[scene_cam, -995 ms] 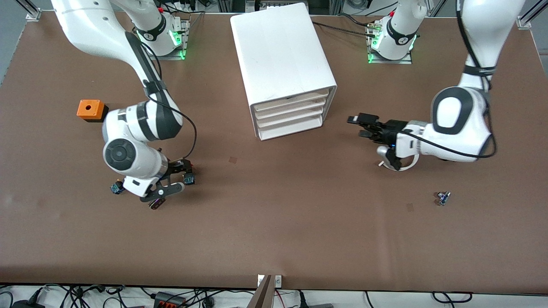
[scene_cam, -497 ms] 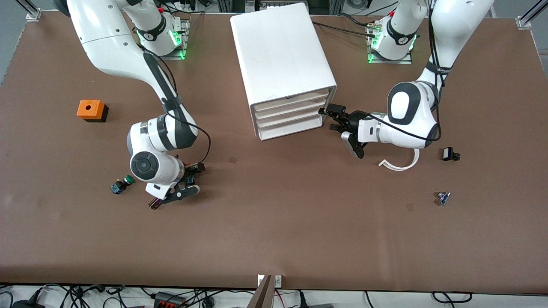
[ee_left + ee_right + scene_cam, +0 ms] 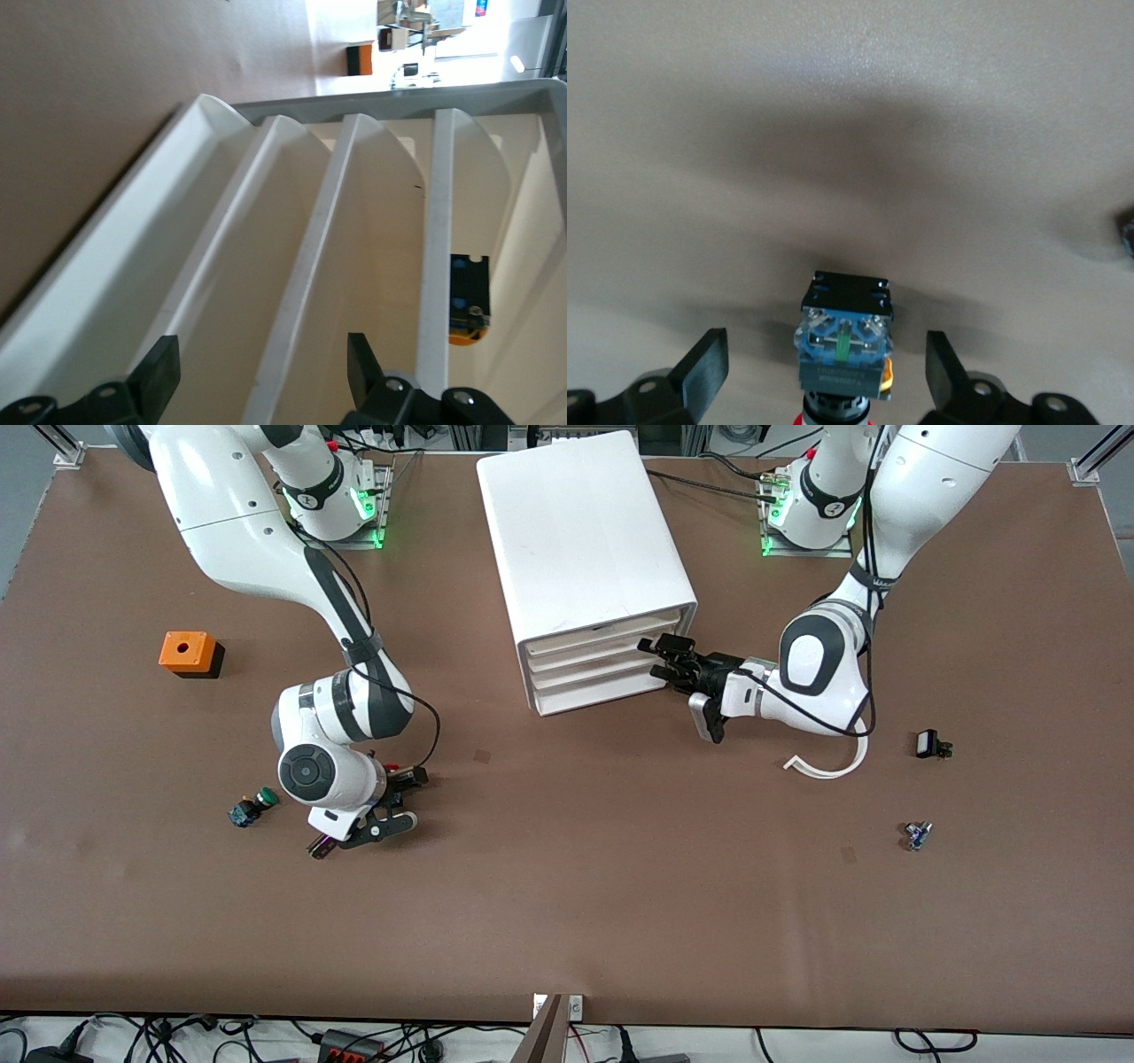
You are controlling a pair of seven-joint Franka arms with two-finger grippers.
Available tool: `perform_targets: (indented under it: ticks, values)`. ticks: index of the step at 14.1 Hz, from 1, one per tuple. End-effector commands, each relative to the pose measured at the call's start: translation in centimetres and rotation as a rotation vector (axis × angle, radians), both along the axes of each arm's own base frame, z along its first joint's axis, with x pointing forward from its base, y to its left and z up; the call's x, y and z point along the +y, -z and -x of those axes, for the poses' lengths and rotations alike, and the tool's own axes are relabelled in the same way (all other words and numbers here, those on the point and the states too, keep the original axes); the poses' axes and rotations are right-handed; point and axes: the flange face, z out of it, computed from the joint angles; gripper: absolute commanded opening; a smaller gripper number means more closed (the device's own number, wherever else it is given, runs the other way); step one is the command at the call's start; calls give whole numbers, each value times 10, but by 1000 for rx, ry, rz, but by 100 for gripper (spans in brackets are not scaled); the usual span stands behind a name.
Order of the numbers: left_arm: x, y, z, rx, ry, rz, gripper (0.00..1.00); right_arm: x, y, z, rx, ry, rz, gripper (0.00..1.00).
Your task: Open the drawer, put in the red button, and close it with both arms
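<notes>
The red button has to go in the drawer, so the robot's right gripper will grab it by its blue-and-black body (image 3: 845,336).
The white cabinet (image 3: 585,540) stands at the table's middle, its stacked drawers (image 3: 595,666) all shut. My left gripper (image 3: 666,658) is open at the drawer fronts, at their end toward the left arm. In the left wrist view its fingers (image 3: 164,376) straddle the ledges of two drawer fronts (image 3: 301,292). My right gripper (image 3: 400,803) is open, low over the table toward the right arm's end. In the right wrist view the red button (image 3: 845,345) lies between its open fingers (image 3: 704,367), blue-and-black body up and red cap at the frame's edge. The hand hides it in the front view.
A green-capped button (image 3: 252,807) lies beside the right gripper. An orange box (image 3: 188,653) sits farther from the camera near the right arm. A white curved strip (image 3: 828,766), a small black part (image 3: 930,744) and a small blue part (image 3: 917,834) lie toward the left arm's end.
My left gripper has moved across the table to the cabinet's drawer fronts. My right arm has shifted slightly toward the cabinet, uncovering the green button, with its gripper still low.
</notes>
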Motion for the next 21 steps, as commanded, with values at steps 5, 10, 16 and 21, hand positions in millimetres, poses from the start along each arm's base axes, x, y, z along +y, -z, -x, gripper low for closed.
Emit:
perform_targets:
  ticks: [5,10,16,21]
  values:
    - [-5,24,12,33,-12,88,38,3,0,-4,-7,-3,-19,21]
    - [1,32,10,-21,-1,131,2,21,-48,-23,-72,-17,-53,0]
    - [18,36,-50,4,-103,114,1,84,-183,-45,-151,-73,-126,0]
    - [39,41,-90,-33,-153,97,13,176,-238,5,-152,-27,-205,0]
